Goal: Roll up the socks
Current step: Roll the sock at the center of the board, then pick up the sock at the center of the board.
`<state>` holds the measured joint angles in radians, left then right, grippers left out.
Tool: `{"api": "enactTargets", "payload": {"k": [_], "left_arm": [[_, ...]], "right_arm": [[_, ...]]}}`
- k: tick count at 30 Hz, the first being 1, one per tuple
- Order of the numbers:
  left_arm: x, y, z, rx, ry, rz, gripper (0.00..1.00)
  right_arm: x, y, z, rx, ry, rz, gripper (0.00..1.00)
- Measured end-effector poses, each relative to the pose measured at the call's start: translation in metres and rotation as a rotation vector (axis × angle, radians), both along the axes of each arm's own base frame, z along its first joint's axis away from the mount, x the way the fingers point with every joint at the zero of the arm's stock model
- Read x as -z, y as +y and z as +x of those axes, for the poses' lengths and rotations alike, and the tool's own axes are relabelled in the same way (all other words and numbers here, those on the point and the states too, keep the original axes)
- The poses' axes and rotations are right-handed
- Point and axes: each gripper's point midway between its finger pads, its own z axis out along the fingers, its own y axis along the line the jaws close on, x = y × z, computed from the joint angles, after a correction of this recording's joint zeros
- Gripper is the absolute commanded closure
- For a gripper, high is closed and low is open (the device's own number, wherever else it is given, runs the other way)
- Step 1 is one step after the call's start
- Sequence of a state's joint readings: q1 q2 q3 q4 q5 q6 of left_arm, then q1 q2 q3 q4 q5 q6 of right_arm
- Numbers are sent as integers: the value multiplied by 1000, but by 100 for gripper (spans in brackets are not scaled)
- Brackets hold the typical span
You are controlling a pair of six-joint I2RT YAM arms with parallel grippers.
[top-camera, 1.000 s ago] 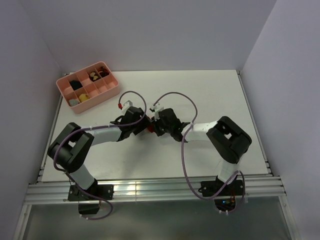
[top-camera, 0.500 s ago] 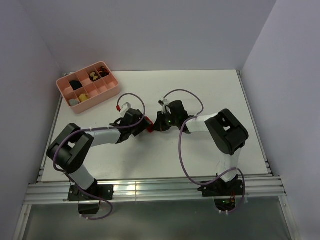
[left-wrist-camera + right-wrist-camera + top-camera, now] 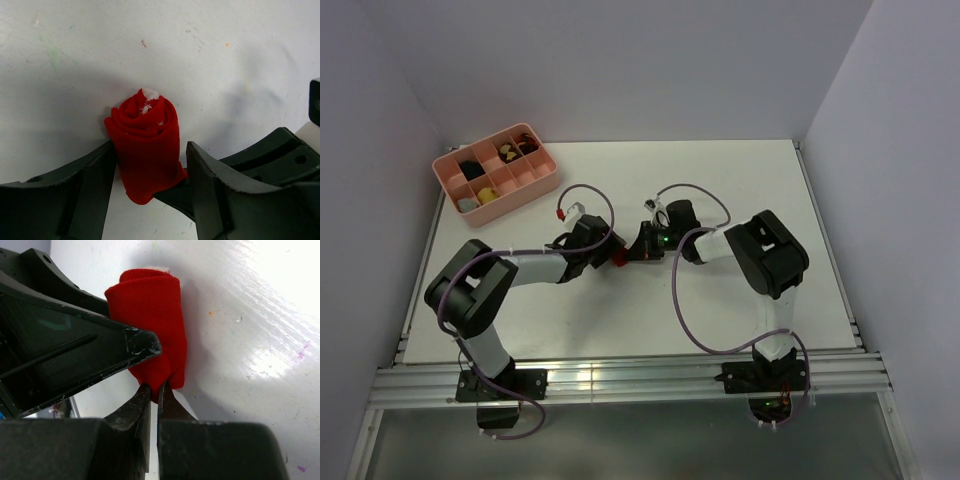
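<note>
One finger of my left gripper still has a gap between it and the roll. My left gripper would come up empty and leave the socks behind if I lifted it now.
The socks are a bright red roll lying on the white table, with a speck of white at the far end. In the top view the socks show only as a red sliver between the two wrists. My left gripper straddles the roll: its left finger touches the fabric and a thin gap remains at its right finger. My right gripper is shut, pinching the near end of the socks. Its dark tips reach under the roll in the left wrist view.
A pink compartment tray with small dark, yellow and grey bundles stands at the back left. Grey walls rise on both sides and behind. The two grippers meet at the table's middle, cables looping above them.
The right gripper has turned in place by the roll, keeping its pinch. The left jaws have narrowed a little around the socks. The roll stays in place.
</note>
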<state>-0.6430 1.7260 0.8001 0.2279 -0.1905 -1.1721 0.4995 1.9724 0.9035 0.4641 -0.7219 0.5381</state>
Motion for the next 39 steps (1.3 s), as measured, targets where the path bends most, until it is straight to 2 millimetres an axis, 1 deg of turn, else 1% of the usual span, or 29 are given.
{"api": "enactTargets", "payload": {"k": [3,9,12,15,16,18,19,21,22,24,25,26,27,28,29,33,34,35,38,39], "left_arm": [[0,0,1,-2,0,0,38],[0,-2,1,-3,-4,2,34],[0,-4,0,-2,-7,7,34],[1,-5,0,-1,-6,15,37],[1,-6,1,-1,-6,19,42],[3,-6,2,-5,-3,27,46],[5,-7,3,-5,-1,30,51],[6,-9,7,-8,0,37,56],[7,-10,8,-6,0,41,61],[8,-13,10,-8,-1,46,68],[8,-14,11,-7,-2,47,75],[9,-14,12,-9,-4,49,80],[8,-15,12,-10,-5,51,84],[9,-15,13,-10,-5,52,94],[9,-16,13,-11,-5,54,99],[9,-19,16,-11,-3,60,100],[8,-19,16,-11,-2,61,100],[8,-20,16,-9,-1,63,100],[7,-19,16,-11,4,84,100],[7,-17,15,-7,2,100,100]], "right_arm": [[0,-1,1,8,34,24,100],[1,-4,4,42,110,68,100],[4,-6,4,54,150,91,100],[5,-8,4,63,178,106,100],[5,-7,4,63,184,110,100],[5,-8,5,68,193,115,100],[5,-8,5,71,199,117,100],[5,-8,6,76,204,120,100],[5,-8,6,79,205,121,100],[4,-9,8,85,208,122,100],[4,-10,8,87,209,123,97],[4,-10,9,90,209,122,90],[4,-11,9,92,211,123,86],[4,-11,10,94,212,124,81],[4,-11,10,96,211,124,71],[2,-14,9,108,199,113,55],[2,-16,7,111,196,100,52],[-1,-18,4,112,191,87,46],[-11,-29,-3,128,163,20,39],[-18,-34,-4,140,136,-8,37]]}}
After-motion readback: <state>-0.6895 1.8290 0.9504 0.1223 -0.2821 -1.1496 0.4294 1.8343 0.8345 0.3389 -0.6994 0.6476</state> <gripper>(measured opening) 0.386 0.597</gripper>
